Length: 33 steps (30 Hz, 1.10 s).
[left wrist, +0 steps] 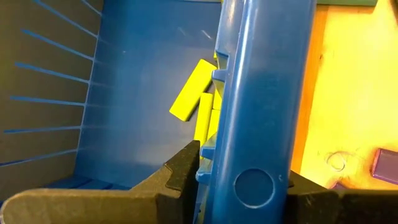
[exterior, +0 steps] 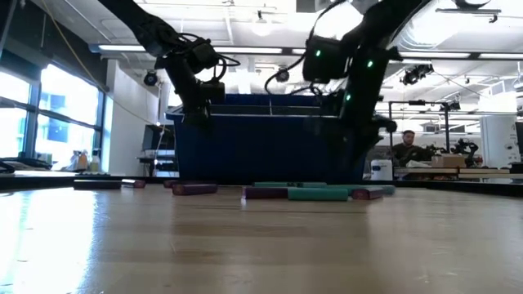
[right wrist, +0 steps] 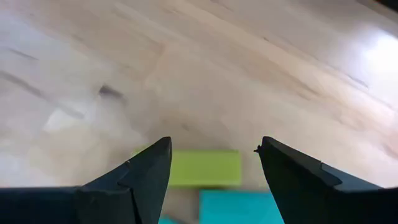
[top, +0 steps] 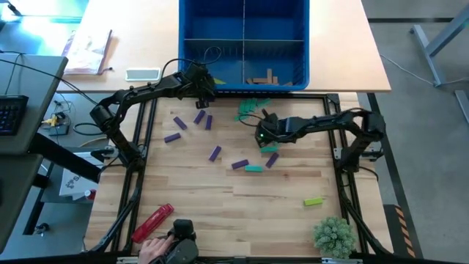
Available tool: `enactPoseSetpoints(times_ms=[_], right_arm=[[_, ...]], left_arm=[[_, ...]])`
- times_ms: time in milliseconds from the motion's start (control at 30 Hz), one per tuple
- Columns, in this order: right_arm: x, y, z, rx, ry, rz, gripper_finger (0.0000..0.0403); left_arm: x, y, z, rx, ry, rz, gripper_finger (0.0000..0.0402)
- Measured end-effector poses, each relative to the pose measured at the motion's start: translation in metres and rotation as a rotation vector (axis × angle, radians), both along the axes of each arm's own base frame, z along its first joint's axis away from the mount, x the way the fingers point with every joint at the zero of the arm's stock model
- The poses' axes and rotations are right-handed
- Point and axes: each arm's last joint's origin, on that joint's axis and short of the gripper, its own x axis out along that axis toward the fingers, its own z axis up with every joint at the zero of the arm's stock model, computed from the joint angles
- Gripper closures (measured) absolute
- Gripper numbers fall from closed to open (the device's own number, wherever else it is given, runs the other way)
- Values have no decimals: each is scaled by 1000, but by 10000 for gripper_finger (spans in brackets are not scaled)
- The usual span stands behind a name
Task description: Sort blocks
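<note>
My fingers hang above the lime block (right wrist: 205, 168) beside the teal block (right wrist: 239, 206) in the right wrist view, so it is too early to close. My right gripper lowers first.
Purple blocks (top: 198, 116) and teal blocks (top: 253, 169) lie flat and scattered on the wooden table. One lime block (top: 313, 201) lies near the right. In the blue bin (top: 243, 44), tan blocks (top: 264, 77) lie in one compartment and lime blocks (left wrist: 193, 93) in another. My left gripper (top: 201, 82) is at the bin's near wall, shut on it. My right gripper (top: 262, 138) hovers open above the table's middle, over a lime block (right wrist: 202, 168) and a teal block (right wrist: 239, 205), touching neither. My left gripper (left wrist: 242, 165) straddles the blue bin's near wall (left wrist: 255, 124) at its rim, one finger (left wrist: 180, 171) inside the bin and one (left wrist: 311, 196) outside. It comes slanting down from the table's left side. The bin stands on the table.
A red cylindrical tool (top: 152, 222) lies at the near left, beside a person's hand (top: 150, 251) at the near edge. A small green plant (top: 333, 235) stands at the near right. A black frame (top: 344, 183) borders the work area. Bare wood lies across the near middle.
</note>
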Motion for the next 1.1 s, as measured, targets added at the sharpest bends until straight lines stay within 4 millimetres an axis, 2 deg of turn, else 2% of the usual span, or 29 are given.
enactPoseSetpoints(times_ms=[133, 200, 400, 633, 700, 867, 1100], right_arm=[[-1, 5, 9, -1, -90, -97, 172], [4, 4, 10, 32, -126, -51, 172], [8, 5, -2, 83, 50, 357, 172], [4, -10, 3, 69, 290, 911, 172], [-2, -18, 2, 85, 353, 1019, 172], [-9, -39, -6, 139, 373, 1108, 172], [-7, -41, -27, 251, 355, 1170, 172]], left_arm=[[0, 0, 0, 0, -1, -1, 321], [0, 0, 0, 0, -1, -1, 321], [0, 0, 0, -1, -1, -2, 321], [0, 0, 0, 1, -4, -2, 321], [1, 0, 1, 6, -9, -2, 321], [1, 0, 1, 11, -8, -9, 321], [1, 0, 1, 11, -7, -10, 322]])
